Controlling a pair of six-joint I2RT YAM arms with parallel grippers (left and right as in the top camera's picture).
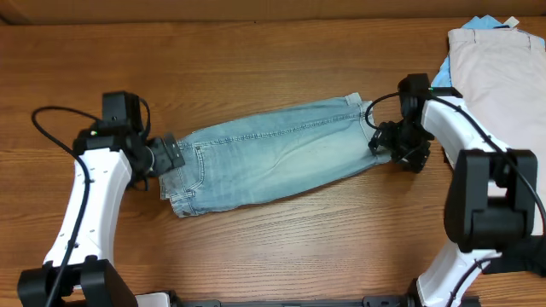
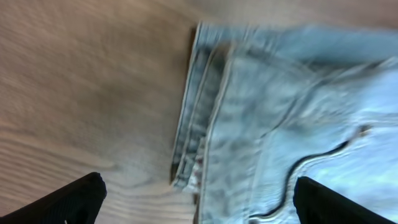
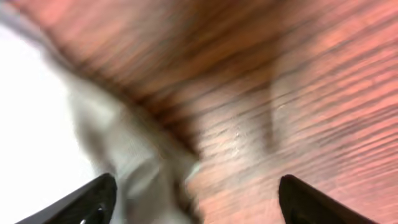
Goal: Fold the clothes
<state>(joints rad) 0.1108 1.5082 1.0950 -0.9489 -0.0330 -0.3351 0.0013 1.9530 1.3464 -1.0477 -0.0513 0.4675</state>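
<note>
The pocket end is to be folded over the rest, so the robot's left gripper will next take hold of the denim shorts (image 1: 269,155) by the waistband at the shorts' pocket end (image 1: 173,182).
The light-blue denim shorts (image 1: 269,155) lie folded lengthwise across the middle of the wooden table, running from lower left to upper right. My left gripper (image 1: 175,155) is open at their left end; the left wrist view shows the waistband between its spread black fingers (image 2: 196,199). My right gripper (image 1: 380,141) is open at the shorts' right end. The right wrist view is blurred and shows pale cloth (image 3: 124,155) at the left and bare wood between its spread fingers (image 3: 198,196).
A beige garment (image 1: 499,77) lies at the table's back right corner on top of a bright blue one (image 1: 445,70). The right arm's base (image 1: 486,205) stands at the right. The table (image 1: 256,60) is brown wood.
</note>
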